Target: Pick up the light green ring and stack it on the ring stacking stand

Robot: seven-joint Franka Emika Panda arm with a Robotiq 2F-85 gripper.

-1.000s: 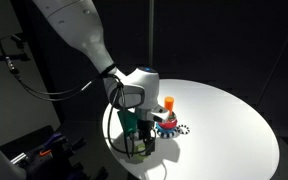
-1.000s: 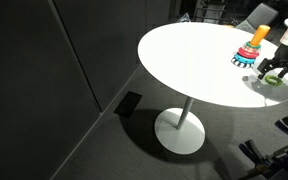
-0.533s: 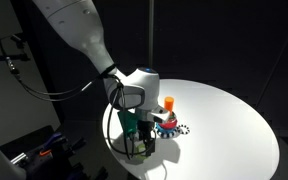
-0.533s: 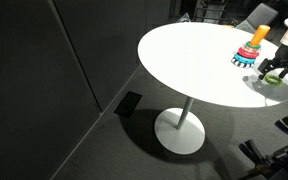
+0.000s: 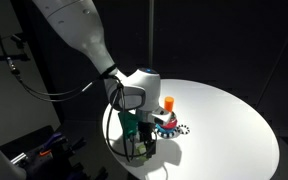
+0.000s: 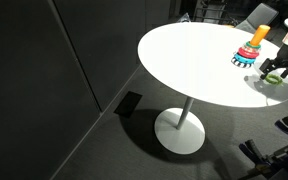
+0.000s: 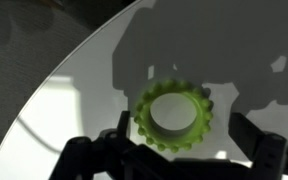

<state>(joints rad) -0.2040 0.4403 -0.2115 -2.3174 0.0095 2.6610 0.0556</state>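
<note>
My gripper should close now on the light green ring [image 5: 140, 149] [image 7: 172, 117]. Its fingers are down on either side of the ring.
The light green ring [image 7: 172, 117] lies flat on the white round table [image 7: 74, 80]; it is toothed round its rim. In the wrist view it sits between the two dark fingers of my gripper [image 7: 179, 140], which is open around it, the fingers a little apart from its sides. In an exterior view the ring [image 6: 272, 79] shows under the gripper [image 6: 275, 72] near the table edge. The ring stacking stand [image 5: 167, 118] with its orange peg and red and teal rings stands just beside the gripper [image 5: 139, 145]; it also shows in an exterior view [image 6: 251, 49].
The table edge [image 7: 44, 95] runs close to the ring, with dark floor beyond. The table stands on a single pedestal [image 6: 181, 128]. Dark walls and equipment surround the table.
</note>
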